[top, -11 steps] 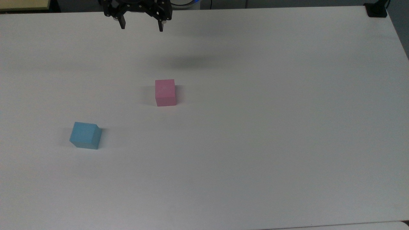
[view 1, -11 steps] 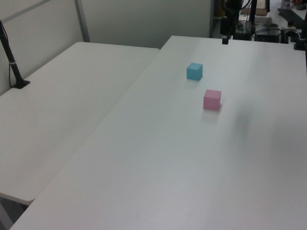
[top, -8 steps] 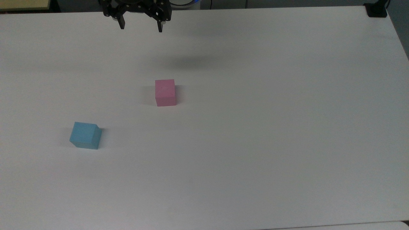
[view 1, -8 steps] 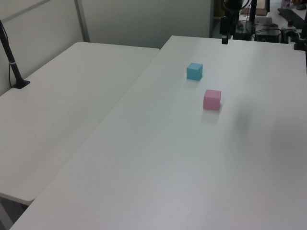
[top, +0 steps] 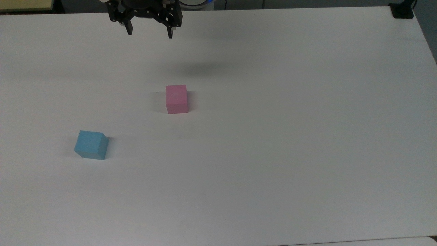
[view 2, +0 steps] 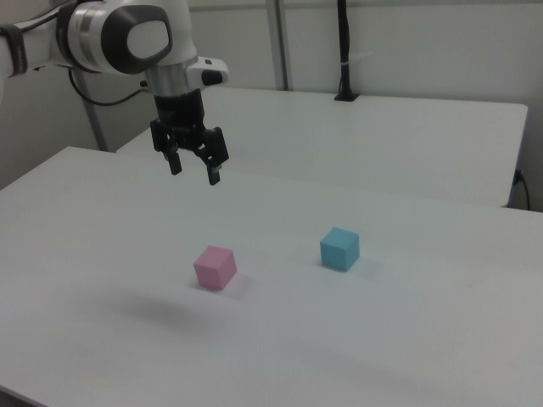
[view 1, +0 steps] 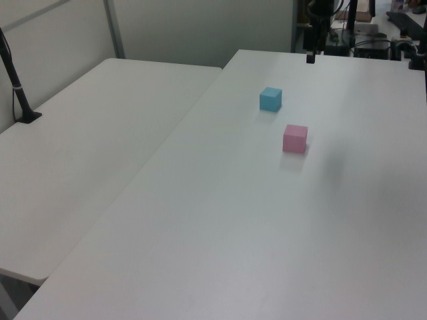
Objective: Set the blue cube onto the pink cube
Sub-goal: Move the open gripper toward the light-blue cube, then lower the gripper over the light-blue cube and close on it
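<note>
The gripper needs to pick up the blue cube (view 1: 270, 99) by its upright sides next, so that it can set the cube onto the pink cube (view 1: 295, 139).
The blue cube (top: 91, 145) rests on the white table at the top view's left, also seen as the blue cube (view 1: 270, 99) and the blue cube (view 2: 339, 248). The pink cube (top: 177, 98) sits apart from it near the table's middle, pink cube (view 1: 295, 138), pink cube (view 2: 214, 267). My gripper (top: 149, 33) hangs open and empty high above the table's far edge, well away from both cubes; in the right view my gripper (view 2: 196, 174) is above and behind the pink cube. In the left view the gripper (view 1: 311, 57) is at the top.
A second white table (view 1: 80, 147) adjoins on the left view's left, with a black post (view 1: 17, 87) clamped to it. A black clamp (top: 402, 12) sits at the top view's far right corner. Wide bare tabletop (top: 290, 136) surrounds the cubes.
The gripper has dropped slightly and edged toward the cubes in the top view. Both cubes have stayed put.
</note>
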You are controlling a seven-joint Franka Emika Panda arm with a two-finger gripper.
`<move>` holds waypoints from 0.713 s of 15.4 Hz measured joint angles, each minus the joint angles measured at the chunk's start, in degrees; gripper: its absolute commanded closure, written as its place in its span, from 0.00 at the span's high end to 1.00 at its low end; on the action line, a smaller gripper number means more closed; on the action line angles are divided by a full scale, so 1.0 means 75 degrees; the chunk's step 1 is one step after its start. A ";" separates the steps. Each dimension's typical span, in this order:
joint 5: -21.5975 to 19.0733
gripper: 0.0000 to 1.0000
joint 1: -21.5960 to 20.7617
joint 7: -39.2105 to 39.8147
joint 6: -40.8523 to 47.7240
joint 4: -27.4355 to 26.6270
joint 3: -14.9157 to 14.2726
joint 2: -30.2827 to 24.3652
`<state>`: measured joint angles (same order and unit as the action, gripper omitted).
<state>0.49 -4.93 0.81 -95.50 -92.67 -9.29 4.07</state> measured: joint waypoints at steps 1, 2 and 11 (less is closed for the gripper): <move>0.0000 1.00 0.0000 0.0000 0.0000 0.0015 0.0001 0.0003; 0.0000 1.00 -0.0001 0.0000 0.0000 0.0028 0.0006 0.0009; 0.0000 1.00 0.0674 0.0216 -0.1234 0.0359 -0.0048 0.0709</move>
<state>0.49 0.12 2.43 -104.75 -89.98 -9.64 9.39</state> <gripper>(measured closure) 0.000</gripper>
